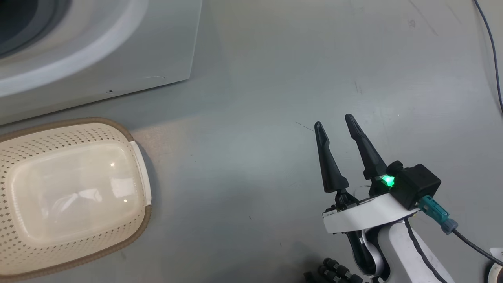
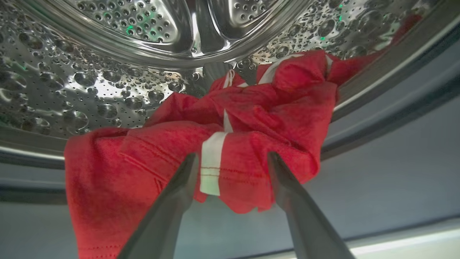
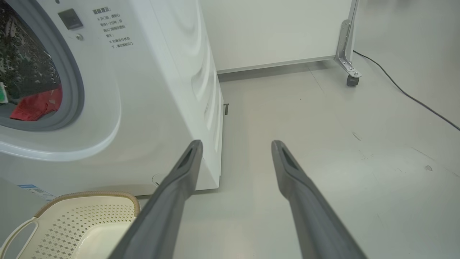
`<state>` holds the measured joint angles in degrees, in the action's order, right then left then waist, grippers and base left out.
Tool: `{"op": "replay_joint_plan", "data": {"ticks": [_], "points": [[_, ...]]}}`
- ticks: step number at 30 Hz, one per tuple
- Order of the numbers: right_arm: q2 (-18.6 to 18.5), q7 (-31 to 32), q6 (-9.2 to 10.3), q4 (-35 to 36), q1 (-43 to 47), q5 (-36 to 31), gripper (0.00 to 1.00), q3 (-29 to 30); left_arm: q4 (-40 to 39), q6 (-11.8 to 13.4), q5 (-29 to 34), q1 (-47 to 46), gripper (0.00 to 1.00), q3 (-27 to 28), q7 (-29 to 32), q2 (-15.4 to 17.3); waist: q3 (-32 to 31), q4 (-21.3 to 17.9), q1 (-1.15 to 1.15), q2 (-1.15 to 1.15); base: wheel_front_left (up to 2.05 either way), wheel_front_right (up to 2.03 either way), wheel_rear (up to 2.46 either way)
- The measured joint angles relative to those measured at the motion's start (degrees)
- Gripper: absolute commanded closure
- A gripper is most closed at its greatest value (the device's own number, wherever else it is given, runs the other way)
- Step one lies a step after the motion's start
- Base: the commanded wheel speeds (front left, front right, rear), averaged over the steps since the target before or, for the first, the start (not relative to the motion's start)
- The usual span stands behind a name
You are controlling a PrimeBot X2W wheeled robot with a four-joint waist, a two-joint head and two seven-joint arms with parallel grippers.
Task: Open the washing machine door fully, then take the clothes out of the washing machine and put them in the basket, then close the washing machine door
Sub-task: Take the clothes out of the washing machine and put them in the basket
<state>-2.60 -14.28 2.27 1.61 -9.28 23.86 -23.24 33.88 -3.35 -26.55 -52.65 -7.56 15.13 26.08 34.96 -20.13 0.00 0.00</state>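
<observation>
The white-striped fold (image 2: 235, 166) bulges over the drum's rim and lies between the open fingers, so the left gripper should grab the red clothes (image 2: 251, 118) by that fold next.
Red clothes (image 2: 251, 118) with a white stripe lie in the dimpled steel drum (image 2: 107, 72) and hang over its lip. My left gripper (image 2: 233, 158) stands open at the drum mouth, its fingertips on either side of a fold of the red fabric. The washing machine (image 3: 151, 90) is a white box with a grey gasket; red clothes (image 3: 36, 104) show through its opening. The cream basket (image 1: 74, 188) sits empty on the floor before it. My right gripper (image 1: 333, 120) hangs open over bare floor, right of the basket. The washing machine door is out of view.
The basket (image 3: 82, 219) stands just below the machine's front. A white panel on a castor (image 3: 351, 79) stands behind the machine, and a black cable (image 3: 413, 99) runs across the grey floor at the right.
</observation>
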Motion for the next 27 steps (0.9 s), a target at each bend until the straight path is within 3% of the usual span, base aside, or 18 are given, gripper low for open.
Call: {"op": "replay_joint_plan", "data": {"ticks": [20,21,23,27], "points": [[0.03,0.0,1.93,0.22,-1.08,0.52,0.0,-1.64,6.71,0.02,0.94,-5.53,0.0,-0.77,0.78,1.09,1.8,-3.31,0.0,0.0,0.0,0.0,0.0],[0.03,0.0,1.94,0.24,-1.09,0.53,0.0,-1.65,7.0,0.01,0.93,-5.77,0.13,-0.78,0.89,0.97,1.83,-3.35,0.0,0.0,0.0,0.0,0.0],[0.03,0.0,1.98,0.24,-1.13,0.59,0.0,-1.68,7.6,0.01,0.92,-6.14,1.0,-0.84,1.03,0.66,1.87,-3.38,0.0,0.0,0.0,0.0,0.0],[0.03,0.0,2.0,0.24,-1.33,0.65,0.0,-1.7,8.56,-0.2,0.86,-6.47,1.0,-1.05,1.0,0.15,1.87,-3.31,0.0,0.0,0.0,0.0,0.0]]}}
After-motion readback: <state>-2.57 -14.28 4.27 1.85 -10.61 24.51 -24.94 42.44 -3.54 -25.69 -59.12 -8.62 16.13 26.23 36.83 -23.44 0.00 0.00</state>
